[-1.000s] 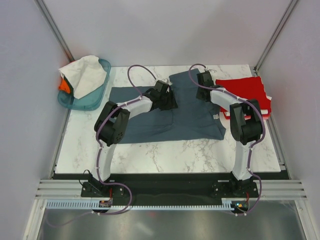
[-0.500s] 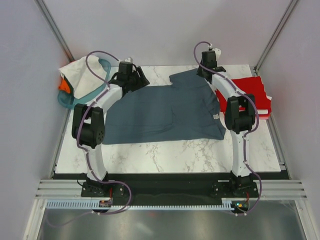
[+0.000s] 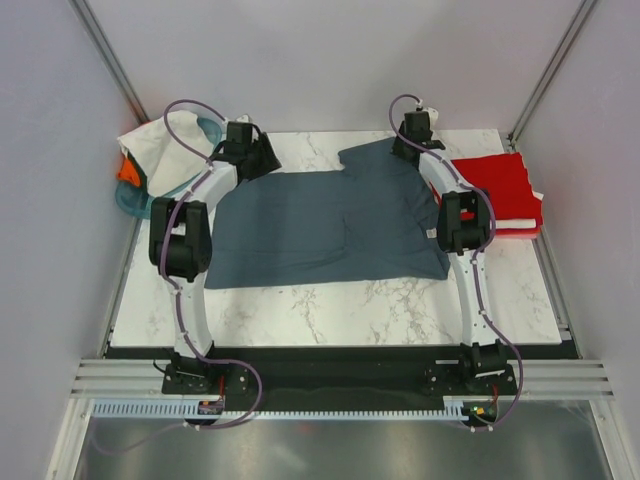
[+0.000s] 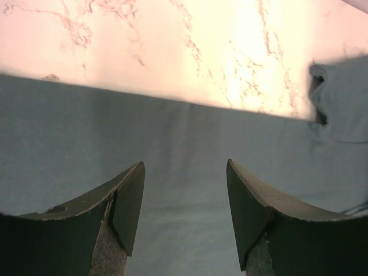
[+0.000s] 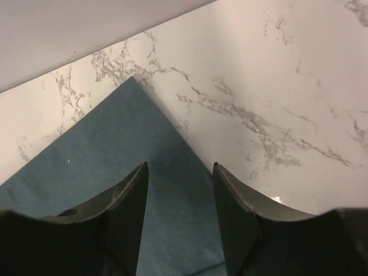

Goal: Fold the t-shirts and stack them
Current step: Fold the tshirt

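Observation:
The shirt's edge is in the gap of my fingers, along one finger. My right gripper should close now. Closing now would hold the shirt.
A slate blue-grey t-shirt (image 3: 320, 225) lies spread flat across the marble table. My left gripper (image 3: 262, 160) hovers over its far left edge, jaws open with only cloth (image 4: 184, 144) below them (image 4: 184, 172). My right gripper (image 3: 405, 150) is at the shirt's far right corner (image 5: 115, 155), also open and empty (image 5: 179, 172). A folded red t-shirt (image 3: 495, 185) rests at the right side of the table. A white t-shirt (image 3: 165, 145) and an orange one (image 3: 127, 172) sit in the basket.
The teal plastic basket (image 3: 190, 200) stands at the table's far left corner. Grey walls close in behind and on both sides. Bare marble (image 3: 330, 310) runs between the shirt and the near edge.
The left arm swung from the shirt's middle to its far left edge, and the right arm reached further back. The shirt still lies as it did before. Both grippers have opened.

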Available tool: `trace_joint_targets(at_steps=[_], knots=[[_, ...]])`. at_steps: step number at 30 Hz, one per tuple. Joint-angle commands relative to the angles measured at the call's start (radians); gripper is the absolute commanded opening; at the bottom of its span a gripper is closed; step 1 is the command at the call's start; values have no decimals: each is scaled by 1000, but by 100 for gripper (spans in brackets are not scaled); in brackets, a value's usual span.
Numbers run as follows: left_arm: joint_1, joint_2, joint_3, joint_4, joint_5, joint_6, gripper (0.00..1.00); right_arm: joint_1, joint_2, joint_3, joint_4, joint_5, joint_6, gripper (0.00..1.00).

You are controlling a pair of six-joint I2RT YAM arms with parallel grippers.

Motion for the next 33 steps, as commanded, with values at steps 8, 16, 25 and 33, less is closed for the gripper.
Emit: trace_joint_targets(at_steps=[8, 16, 25, 33], knots=[[35, 60, 86, -33, -116, 91, 65, 4, 47, 21, 1, -63, 34, 45], [56, 77, 98, -47, -194, 108, 65, -10, 10, -27, 0, -2, 36, 3], [90, 174, 203, -87, -255, 86, 60, -43, -36, -102, 23, -76, 79, 0], [88, 266, 361, -242, -248, 54, 59, -44, -42, -106, 34, -120, 102, 0]])
